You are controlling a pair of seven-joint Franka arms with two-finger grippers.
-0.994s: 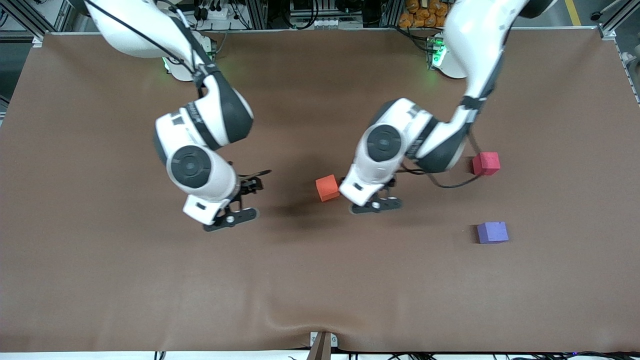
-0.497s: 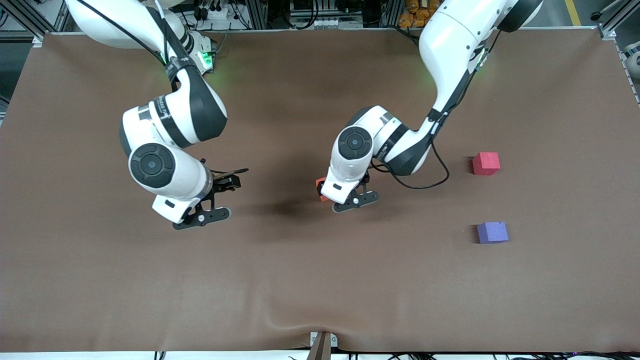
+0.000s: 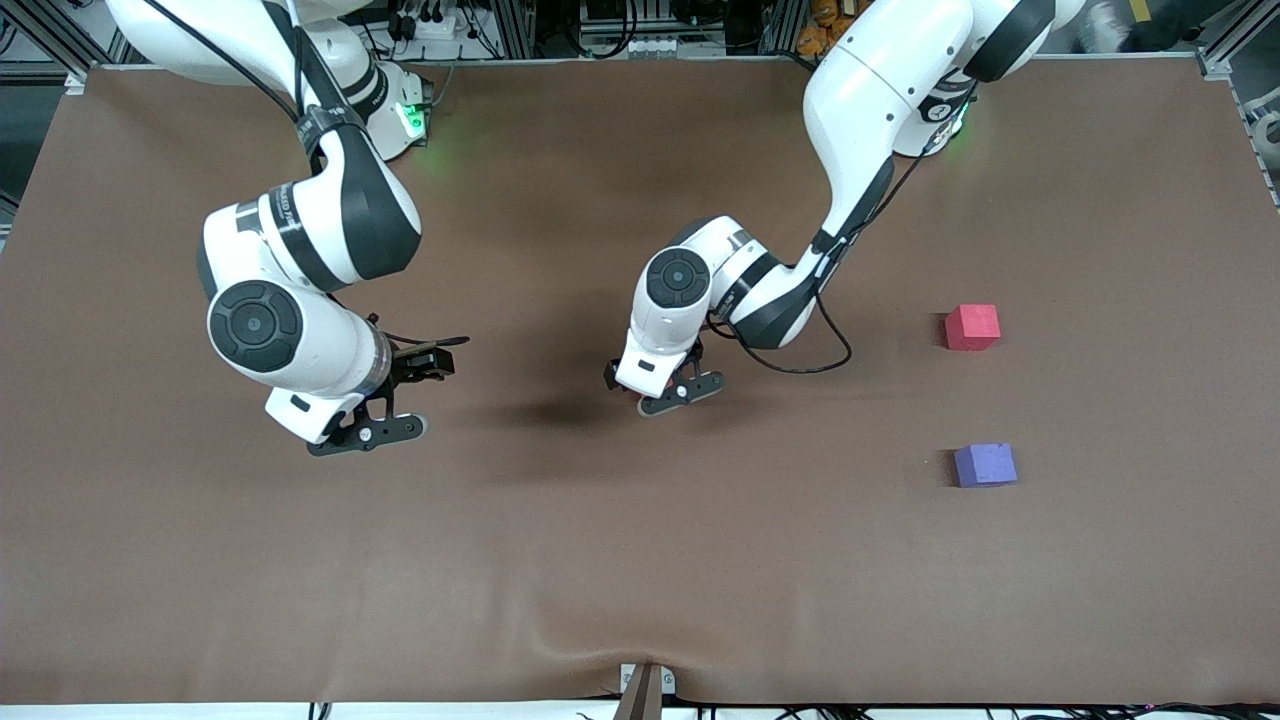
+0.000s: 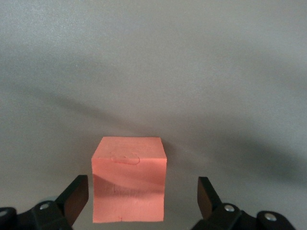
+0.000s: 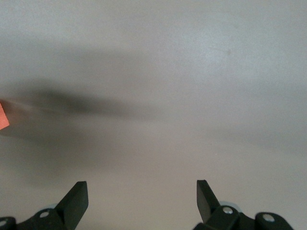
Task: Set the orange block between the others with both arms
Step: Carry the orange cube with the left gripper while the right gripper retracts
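My fingers are above the block, with the block in view between them. My left gripper needs to move down before it closes on the orange block [image 4: 128, 179].
The orange block [image 4: 128, 179] sits on the table near its middle. My left gripper [image 4: 142, 189] is open and hangs above it, with the block in view between the fingers. In the front view the left gripper [image 3: 650, 388] covers the block almost fully. A sliver of the orange block [image 5: 3, 116] shows at the edge of the right wrist view. The pinkish-red cube [image 3: 972, 327] and the purple cube [image 3: 985, 465] lie toward the left arm's end, the purple one nearer the front camera. My right gripper [image 3: 395, 400] hangs open and empty over bare table toward the right arm's end, as the right gripper [image 5: 140, 191] shows.
A brown mat [image 3: 640, 560] covers the whole table, with a small ripple at its front edge [image 3: 590, 640]. A black cable [image 3: 800, 365] loops from the left arm's wrist. A bare gap of mat separates the pinkish-red and purple cubes.
Both arms have swung toward the right arm's end of the table. My left gripper has come over the orange block and now hangs above it. The right gripper has drawn away from the block.
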